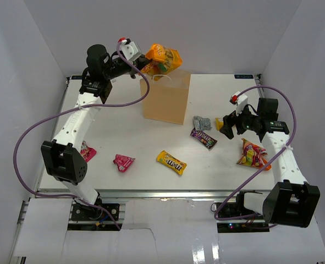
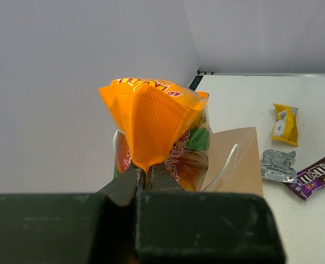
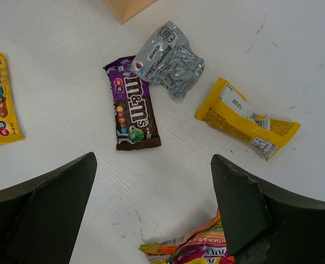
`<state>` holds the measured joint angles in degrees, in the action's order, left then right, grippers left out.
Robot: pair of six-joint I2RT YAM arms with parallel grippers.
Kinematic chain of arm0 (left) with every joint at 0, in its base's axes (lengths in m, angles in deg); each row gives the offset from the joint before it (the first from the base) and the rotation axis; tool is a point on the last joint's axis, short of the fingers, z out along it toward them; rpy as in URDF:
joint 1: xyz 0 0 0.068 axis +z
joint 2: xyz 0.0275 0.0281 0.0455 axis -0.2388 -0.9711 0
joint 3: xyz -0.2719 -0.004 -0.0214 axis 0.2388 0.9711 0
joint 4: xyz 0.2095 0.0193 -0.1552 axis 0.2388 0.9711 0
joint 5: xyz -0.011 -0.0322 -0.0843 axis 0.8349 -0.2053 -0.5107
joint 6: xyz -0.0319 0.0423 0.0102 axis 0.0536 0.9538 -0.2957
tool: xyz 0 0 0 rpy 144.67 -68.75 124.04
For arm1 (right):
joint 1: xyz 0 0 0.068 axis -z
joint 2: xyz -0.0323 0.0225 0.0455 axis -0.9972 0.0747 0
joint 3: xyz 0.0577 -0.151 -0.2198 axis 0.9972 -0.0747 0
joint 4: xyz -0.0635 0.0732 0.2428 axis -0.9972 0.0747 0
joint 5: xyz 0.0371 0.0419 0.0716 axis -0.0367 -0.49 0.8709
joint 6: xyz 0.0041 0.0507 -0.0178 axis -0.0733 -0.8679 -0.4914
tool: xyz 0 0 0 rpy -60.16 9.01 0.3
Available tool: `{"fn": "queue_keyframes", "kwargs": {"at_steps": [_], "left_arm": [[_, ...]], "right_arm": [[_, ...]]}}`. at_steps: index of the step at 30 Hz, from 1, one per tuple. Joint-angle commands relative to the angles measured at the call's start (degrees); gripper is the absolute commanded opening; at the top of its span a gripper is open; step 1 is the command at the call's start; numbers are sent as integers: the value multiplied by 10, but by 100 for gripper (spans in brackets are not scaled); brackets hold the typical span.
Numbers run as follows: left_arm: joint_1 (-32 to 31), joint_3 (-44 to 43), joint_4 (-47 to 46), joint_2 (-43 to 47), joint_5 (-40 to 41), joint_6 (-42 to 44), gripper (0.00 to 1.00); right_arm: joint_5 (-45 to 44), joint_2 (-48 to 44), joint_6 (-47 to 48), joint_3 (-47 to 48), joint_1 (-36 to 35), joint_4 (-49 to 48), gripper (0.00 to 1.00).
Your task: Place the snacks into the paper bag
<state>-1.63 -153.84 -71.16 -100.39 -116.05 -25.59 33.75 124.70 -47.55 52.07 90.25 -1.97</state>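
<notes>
The orange packet (image 1: 163, 58) hangs above the open top of the tan paper bag, between the bag's handles, and would land inside, so the left gripper needs to open.
My left gripper (image 1: 146, 61) is shut on the crimped edge of an orange snack packet (image 1: 163, 58) and holds it in the air above the open top of the tan paper bag (image 1: 166, 99). In the left wrist view the fingers (image 2: 130, 180) pinch the orange packet (image 2: 151, 113), with the bag (image 2: 240, 165) below it. My right gripper (image 1: 229, 125) is open and empty, low over the table. In its view (image 3: 152, 160) a purple-brown M&M's packet (image 3: 133, 110), a silver packet (image 3: 169, 59) and a small yellow packet (image 3: 246, 118) lie ahead of the jaws, and a multicoloured packet (image 3: 192, 250) lies just beneath them.
A yellow M&M's packet (image 1: 171, 162) and a pink packet (image 1: 124, 162) lie on the near middle of the table. Another pink packet (image 1: 87, 150) lies beside the left arm. The multicoloured packet (image 1: 253, 154) lies beside the right arm. White walls enclose the table.
</notes>
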Motion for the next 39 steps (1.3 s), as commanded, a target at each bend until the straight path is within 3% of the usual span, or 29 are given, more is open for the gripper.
{"fn": "queue_keyframes", "kwargs": {"at_steps": [1,7,15,19,22,32,35,36,37,39], "left_arm": [[3,-12,-63,26,-14,4,0],[3,-6,-63,14,-4,3,7],[-1,-2,-64,-3,6,-12,29],[-4,0,-66,-1,27,-16,46],[-5,-3,-71,-1,39,-19,52],[-7,-3,-94,15,73,-46,57],[-7,37,-94,64,156,-83,67],[-7,56,-94,106,192,-104,76],[-7,79,-94,131,282,-130,82],[-7,174,-90,217,371,-216,96]], "right_arm": [[14,1,1,8,4,-5,90],[13,-3,1,1,4,-6,90],[13,-5,0,3,5,-3,90],[16,-4,-1,5,5,-4,90],[19,-2,-2,6,5,-4,90],[8,18,-25,16,5,12,90],[-82,60,-73,37,4,30,91],[-162,72,-84,53,4,40,91],[-204,81,-104,61,5,51,92],[-328,103,-113,72,4,89,93]]}}
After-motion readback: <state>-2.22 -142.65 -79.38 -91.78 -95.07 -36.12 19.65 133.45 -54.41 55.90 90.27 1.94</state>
